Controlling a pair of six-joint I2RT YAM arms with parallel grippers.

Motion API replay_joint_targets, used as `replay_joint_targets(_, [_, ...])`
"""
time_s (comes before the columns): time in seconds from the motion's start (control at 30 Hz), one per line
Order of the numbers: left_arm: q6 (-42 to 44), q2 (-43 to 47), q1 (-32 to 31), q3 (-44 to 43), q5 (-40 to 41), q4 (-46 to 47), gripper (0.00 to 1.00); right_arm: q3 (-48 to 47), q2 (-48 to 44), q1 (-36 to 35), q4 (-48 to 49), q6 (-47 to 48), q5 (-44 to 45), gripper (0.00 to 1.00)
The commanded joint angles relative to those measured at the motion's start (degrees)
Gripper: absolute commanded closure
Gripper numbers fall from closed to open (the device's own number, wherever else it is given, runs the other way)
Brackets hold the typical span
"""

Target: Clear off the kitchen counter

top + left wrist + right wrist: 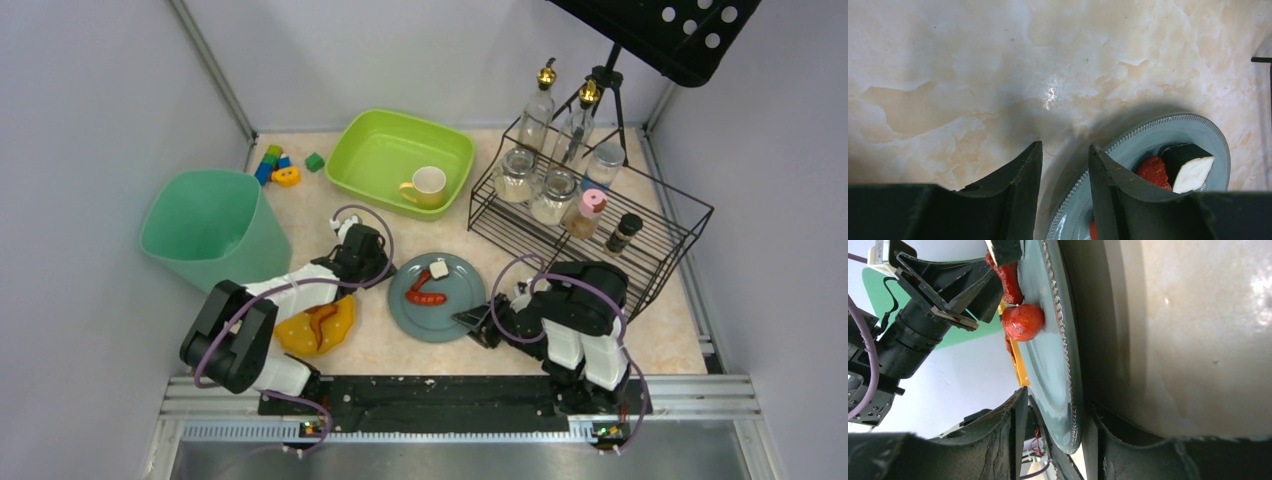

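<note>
My right gripper needs to pick up the plate by its rim next. The food-covered middle then stays free to tip over the bin.
The beige stone-patterned kitchen counter holds a grey-blue plate with red sausage pieces and a white block. My left gripper is open at the plate's left rim. In the left wrist view one finger is over the plate and the other over the counter. My right gripper is open at the plate's near right rim. In the right wrist view the plate's edge lies between its jaws, against one finger.
A yellow plate with a sausage lies under the left arm. A green bin stands at the left. A green tub holds a cup. A wire rack with jars and bottles is at the right. Toy blocks lie at the back.
</note>
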State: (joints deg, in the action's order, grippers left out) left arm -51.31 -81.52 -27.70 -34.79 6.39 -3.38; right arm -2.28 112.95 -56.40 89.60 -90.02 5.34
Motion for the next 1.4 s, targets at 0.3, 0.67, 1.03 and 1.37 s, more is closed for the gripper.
replay_joint_targets(0.3, [0.02, -1.55, -0.92, 2.28, -6.05, 0.24, 0.58, -0.53, 11.2, -0.99, 9.11, 3.25, 2.79, 0.59])
replay_joint_targets(0.67, [1.09, 2.43, -1.0, 3.06, -7.0, -1.67, 0.59, -0.49, 11.91, -1.02, 9.13, 3.88, 2.82, 1.0])
replay_joint_targets(1.03, [1.57, 5.37, -0.99, 4.3, -7.14, -2.52, 0.59, -1.94, 9.19, -1.03, 7.95, 5.15, 3.57, 1.0])
replay_joint_targets(1.37, [1.86, 7.03, -1.02, 4.73, -6.95, -3.03, 0.59, -1.01, 6.07, -1.01, 7.71, 7.28, 5.03, 1.0])
